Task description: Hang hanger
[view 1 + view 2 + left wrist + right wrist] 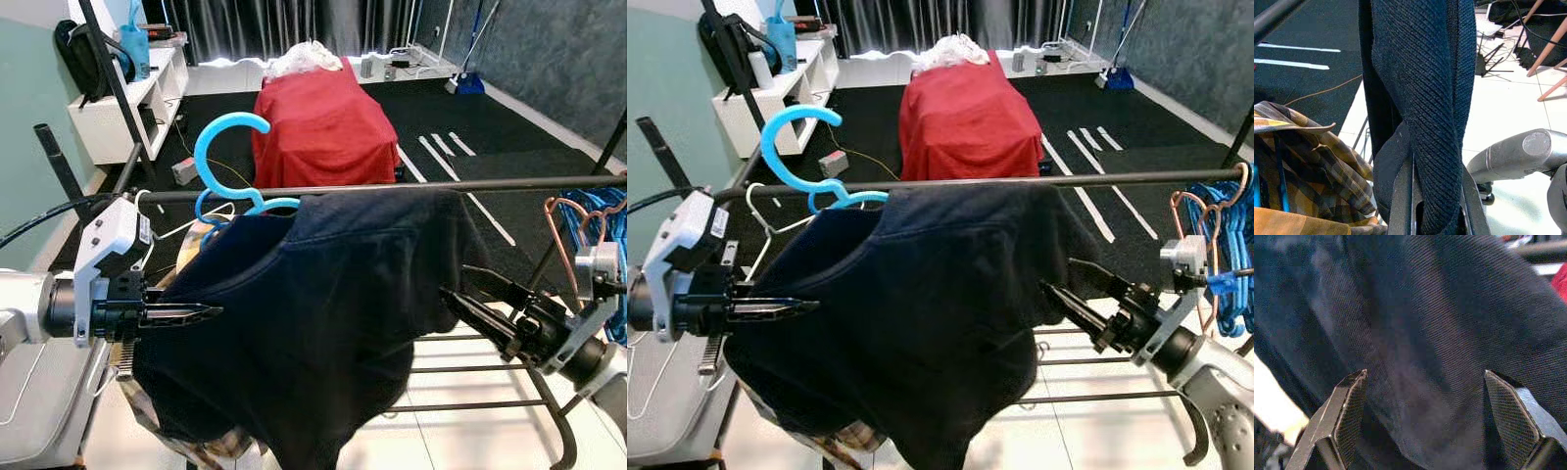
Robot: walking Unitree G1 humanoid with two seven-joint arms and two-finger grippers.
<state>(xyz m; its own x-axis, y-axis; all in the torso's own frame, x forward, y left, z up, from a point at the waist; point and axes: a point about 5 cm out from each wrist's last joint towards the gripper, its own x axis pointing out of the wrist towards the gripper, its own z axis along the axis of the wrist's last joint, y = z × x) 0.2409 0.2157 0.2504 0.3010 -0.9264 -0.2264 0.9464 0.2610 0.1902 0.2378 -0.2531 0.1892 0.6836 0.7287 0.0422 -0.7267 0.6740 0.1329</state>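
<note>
The dark navy garment needs to be hung on the black bar (pixel 529 182), so my right gripper will grab it next by its side edge below its shoulder (pixel 441 274).
A dark navy garment (pixel 323 323) is held up in front of the black rail (pixel 529 182), its top edge close to the bar. The light blue hanger (pixel 227 137) sticks out of the garment's neck opening, with its hook tilted and standing above the rail. The hook is not yet hooked over the bar. My left gripper (pixel 216 311) is at the garment's left edge and is shut on a fold of the cloth (pixel 1435 147). My right gripper (pixel 454 280) is open at the garment's right side, its fingers (pixel 1347 406) spread wide close to the fabric.
Several blue and copper hangers (pixel 593 220) hang at the rail's right end. A white wire hanger (pixel 147 211) is at the left, and a plaid garment (pixel 1298 161) hangs low there. Lower rack bars (pixel 470 370) run below. A red-covered piece of furniture (pixel 323 127) and a white shelf (pixel 127 98) stand beyond.
</note>
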